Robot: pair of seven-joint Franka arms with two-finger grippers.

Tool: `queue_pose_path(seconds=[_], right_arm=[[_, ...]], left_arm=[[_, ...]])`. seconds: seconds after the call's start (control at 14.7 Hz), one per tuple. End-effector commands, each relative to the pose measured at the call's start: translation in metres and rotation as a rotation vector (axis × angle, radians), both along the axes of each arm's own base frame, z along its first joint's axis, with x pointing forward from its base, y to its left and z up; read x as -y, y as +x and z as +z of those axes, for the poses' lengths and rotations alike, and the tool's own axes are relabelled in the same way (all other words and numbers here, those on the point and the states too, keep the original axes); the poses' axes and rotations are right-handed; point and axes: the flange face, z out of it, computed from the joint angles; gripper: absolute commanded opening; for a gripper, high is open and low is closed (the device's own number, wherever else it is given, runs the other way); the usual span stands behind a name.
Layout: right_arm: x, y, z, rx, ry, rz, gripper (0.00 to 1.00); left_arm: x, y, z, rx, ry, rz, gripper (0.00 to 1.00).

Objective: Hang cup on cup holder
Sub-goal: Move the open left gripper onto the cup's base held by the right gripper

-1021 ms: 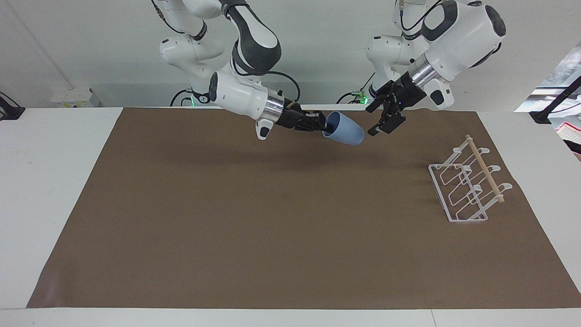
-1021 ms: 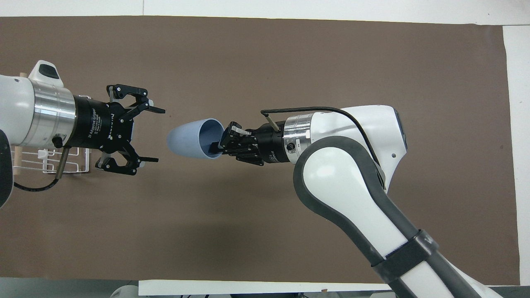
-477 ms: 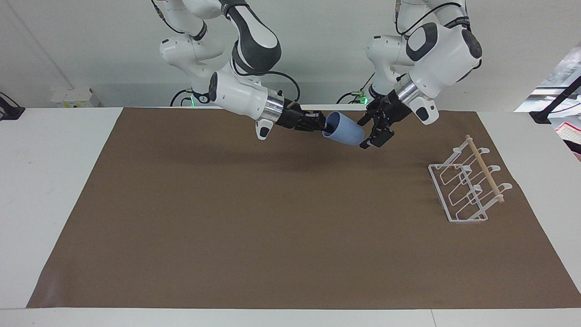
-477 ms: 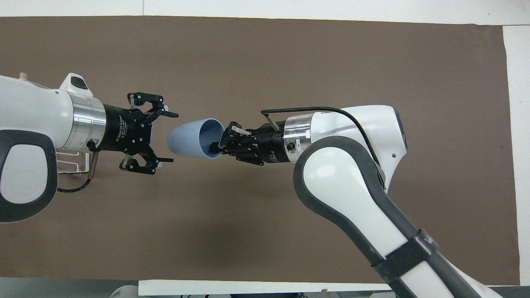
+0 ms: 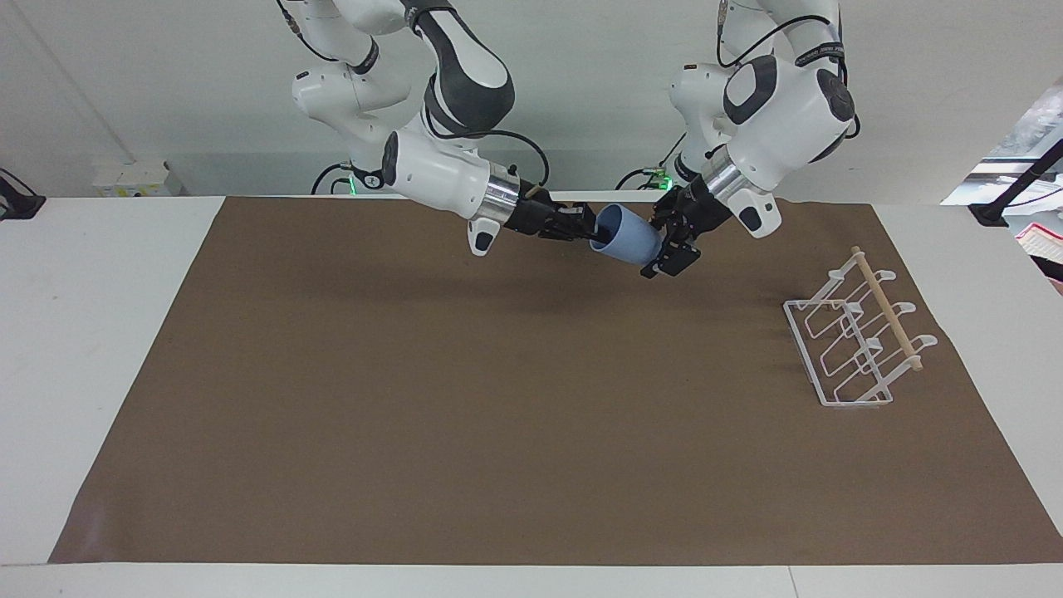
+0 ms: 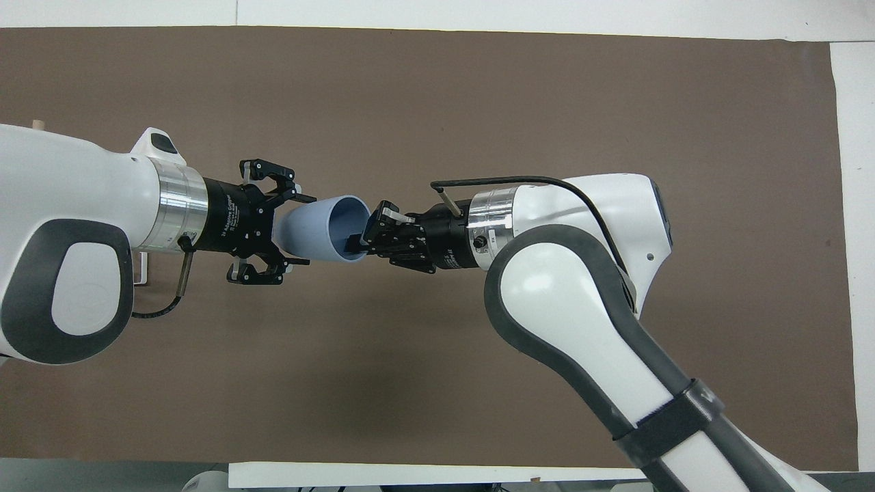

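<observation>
The left gripper grips the cup by its narrow base end [image 6: 288, 232] next. This leaves the cup's opening [image 6: 350, 228] free to slip onto the cup holder.
The light-blue cup [image 5: 629, 235] hangs on its side in the air over the mat's robot-side middle, mouth toward the right arm. My right gripper [image 5: 591, 228] is shut on the cup's rim, one finger inside the mouth; it also shows in the overhead view [image 6: 362, 239]. My left gripper [image 5: 664, 249] is open, its fingers [image 6: 309, 199] standing on either side of the cup's [image 6: 314, 229] narrow base. The white wire cup holder [image 5: 859, 340] with its wooden dowel stands on the mat toward the left arm's end. In the overhead view the left arm hides most of it.
A brown mat [image 5: 498, 415] covers most of the white table [image 5: 100, 332]. Only the cup holder stands on it. The two arms meet over the mat's robot-side middle.
My left gripper has moved from over the cup holder's side toward the cup, and its open fingers now straddle the cup's base. The right gripper and the cup have stayed still.
</observation>
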Motion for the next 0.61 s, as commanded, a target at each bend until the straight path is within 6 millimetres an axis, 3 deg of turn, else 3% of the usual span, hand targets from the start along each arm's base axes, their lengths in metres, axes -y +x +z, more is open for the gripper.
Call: queue_pose_path(seconds=[0.0, 0.07, 0.14, 0.2, 0.27, 0.41, 0.54], right_arm=[[0.001, -0.003, 0.003, 0.008, 0.001, -0.004, 0.0], [0.001, -0.003, 0.003, 0.0, 0.0, -0.009, 0.01], [0.001, -0.003, 0.003, -0.002, 0.001, -0.01, 0.17], [0.001, -0.002, 0.003, 0.005, 0.0, -0.012, 0.85], [0.003, 0.0, 0.003, 0.007, -0.003, -0.026, 0.99], [0.012, 0.008, 0.008, 0.016, 0.003, -0.038, 1.0], [0.037, 0.03, 0.021, 0.085, -0.042, -0.012, 1.0]], left_arm=[[0.005, -0.004, -0.001, 0.006, -0.003, -0.005, 0.0], [0.005, -0.004, 0.0, 0.007, -0.004, -0.005, 0.0], [0.005, -0.004, 0.0, 0.005, -0.003, -0.002, 0.0], [0.004, -0.003, -0.001, 0.001, -0.003, -0.003, 0.0], [0.004, -0.003, 0.0, 0.001, -0.002, -0.003, 0.0], [0.001, 0.0, 0.008, 0.007, -0.003, -0.002, 0.0], [-0.002, 0.006, 0.016, 0.023, 0.057, -0.037, 0.0]])
